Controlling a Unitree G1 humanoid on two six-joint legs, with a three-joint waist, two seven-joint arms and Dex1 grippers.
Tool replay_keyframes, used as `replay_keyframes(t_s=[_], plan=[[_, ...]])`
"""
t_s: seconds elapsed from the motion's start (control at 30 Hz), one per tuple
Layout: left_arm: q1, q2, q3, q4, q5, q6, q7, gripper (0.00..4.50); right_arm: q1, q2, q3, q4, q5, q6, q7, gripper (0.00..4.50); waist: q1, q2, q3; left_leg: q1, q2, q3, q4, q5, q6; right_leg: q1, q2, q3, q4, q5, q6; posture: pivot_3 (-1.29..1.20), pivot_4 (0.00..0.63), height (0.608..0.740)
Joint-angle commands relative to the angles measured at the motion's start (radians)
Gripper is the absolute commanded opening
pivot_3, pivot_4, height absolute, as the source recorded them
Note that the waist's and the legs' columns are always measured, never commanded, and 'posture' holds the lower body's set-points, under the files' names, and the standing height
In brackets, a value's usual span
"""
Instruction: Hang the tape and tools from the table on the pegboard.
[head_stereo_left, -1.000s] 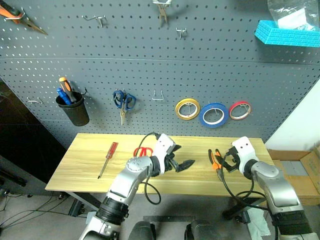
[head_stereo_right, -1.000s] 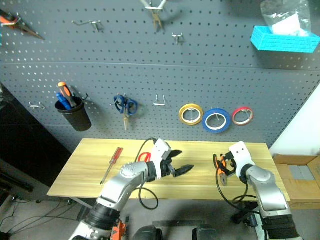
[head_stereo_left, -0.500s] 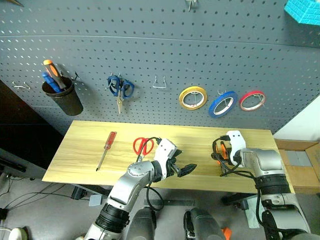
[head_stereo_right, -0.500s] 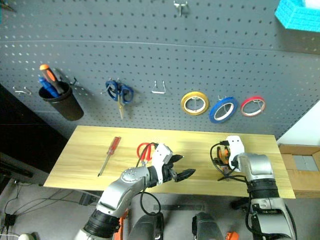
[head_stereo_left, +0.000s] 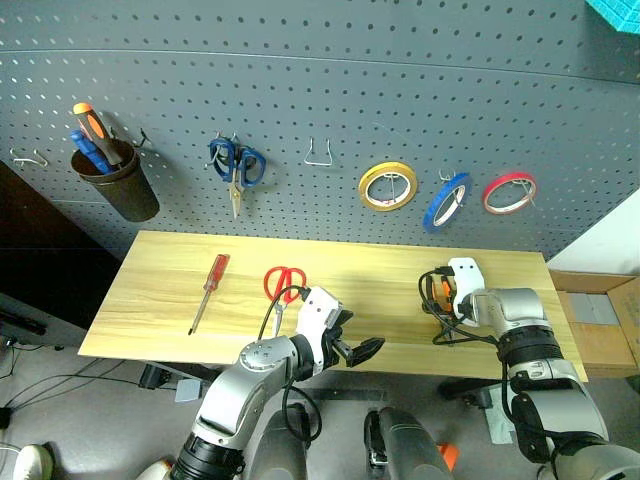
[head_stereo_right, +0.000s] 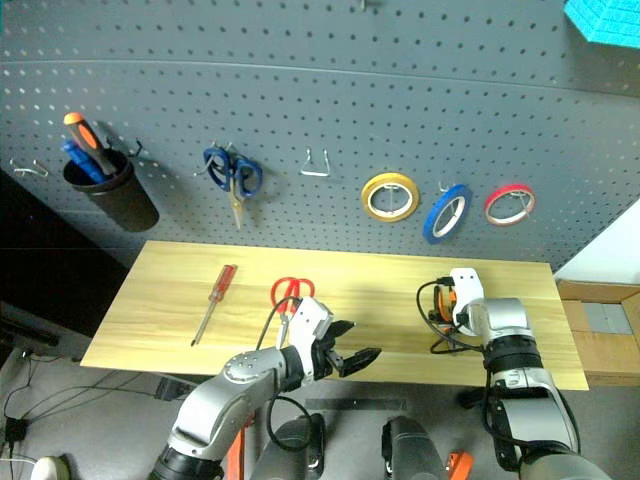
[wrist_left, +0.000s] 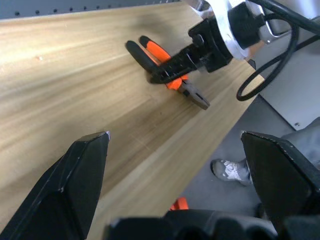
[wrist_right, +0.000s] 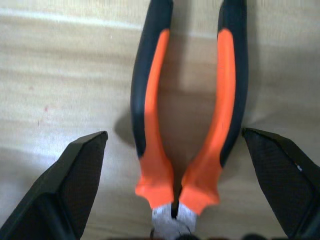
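Observation:
My right gripper's fingers are beside the orange handles, low over the wooden surface. It is now time to close my right gripper. Closing now would catch the pliers (wrist_right: 187, 115).
The orange-and-black pliers (wrist_right: 187, 115) lie flat on the wooden table (head_stereo_left: 150, 320) near its right end. My right gripper (head_stereo_left: 438, 303) hangs open just over them, one finger on each side of the handles, not gripping. The left gripper (head_stereo_left: 357, 350) is open and empty over the table's front edge; in its wrist view the pliers (wrist_left: 167, 62) lie under the right gripper. Red-handled scissors (head_stereo_left: 282, 284) and a red-handled screwdriver (head_stereo_left: 208, 292) lie on the left half of the table. The blue tape (head_stereo_left: 445, 201) hangs on the pegboard (head_stereo_left: 300, 100).
On the pegboard also hang a yellow tape ring (head_stereo_left: 387, 187), a red tape ring (head_stereo_left: 508, 192), blue-handled scissors (head_stereo_left: 235, 168), a black cup of tools (head_stereo_left: 113, 180) and a bare metal hook (head_stereo_left: 319, 156). A cardboard box (head_stereo_left: 605, 320) sits right of the table.
The camera has tilted downward. My right gripper has come forward and down over the pliers. The left gripper has drawn back slightly toward the table's front edge, still open.

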Motion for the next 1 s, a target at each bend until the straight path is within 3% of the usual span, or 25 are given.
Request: replay_keyframes(t_s=[0.03,0.2,0.4,0.5,0.63,0.83,1.0], plan=[[-0.004,0.001,0.004,-0.050,-0.025,0.005,0.002,4.50,0.008,0.014,-0.004,0.037,0.008,-0.015,0.004,4.09,0.001,0.000,0.000,0.000,0.000,0.000,0.000,0.000,0.000,0.000,0.000,0.000,0.000,0.000,0.000,0.14,0.312,0.740],[-0.020,-0.001,0.010,-0.035,-0.032,0.001,0.003,4.50,0.009,0.005,-0.009,0.027,0.017,-0.013,0.018,2.60,0.003,0.000,0.001,0.000,0.000,0.000,-0.002,0.000,0.000,0.000,0.000,0.000,-0.003,0.000,0.000,0.14,0.301,0.740],[-0.041,-0.007,0.005,0.000,-0.022,-0.026,0.001,4.50,0.080,-0.015,0.000,-0.111,0.023,-0.010,0.040,2.59,0.010,0.000,0.001,-0.002,0.001,0.001,-0.004,-0.001,-0.001,-0.001,0.000,0.000,-0.005,0.000,0.000,0.12,0.259,0.740],[-0.041,0.007,0.021,-0.016,-0.023,-0.036,0.002,4.50,0.199,-0.066,0.054,-0.350,0.020,-0.029,0.099,2.59,0.018,0.004,-0.001,-0.009,0.001,0.001,-0.004,-0.001,-0.001,-0.009,0.000,0.000,-0.004,0.000,0.000,0.11,0.236,0.740],[0.002,0.035,0.095,-0.110,-0.084,-0.004,-0.002,4.50,0.441,-0.121,0.048,-0.851,0.111,-0.026,0.184,2.59,0.021,0.007,-0.003,-0.018,-0.001,0.000,-0.003,-0.002,-0.004,-0.018,0.000,0.000,-0.002,-0.001,0.003,0.10,0.190,0.740],[0.060,0.093,0.221,-0.263,-0.178,0.067,0.025,4.50,0.506,-0.011,0.007,-1.237,0.246,-0.010,0.143,2.59,0.008,0.009,-0.019,-0.017,0.001,0.000,-0.002,-0.003,-0.009,-0.020,0.001,-0.001,0.001,-0.002,0.005,0.09,0.103,0.740],[0.059,0.096,0.372,-0.371,-0.265,0.132,0.121,4.50,0.404,0.124,0.076,-1.240,0.220,-0.146,0.055,2.59,0.014,0.006,-0.070,-0.016,0.000,-0.003,0.000,-0.001,-0.013,-0.018,0.002,-0.003,0.001,-0.002,0.005,0.12,0.043,0.740]])
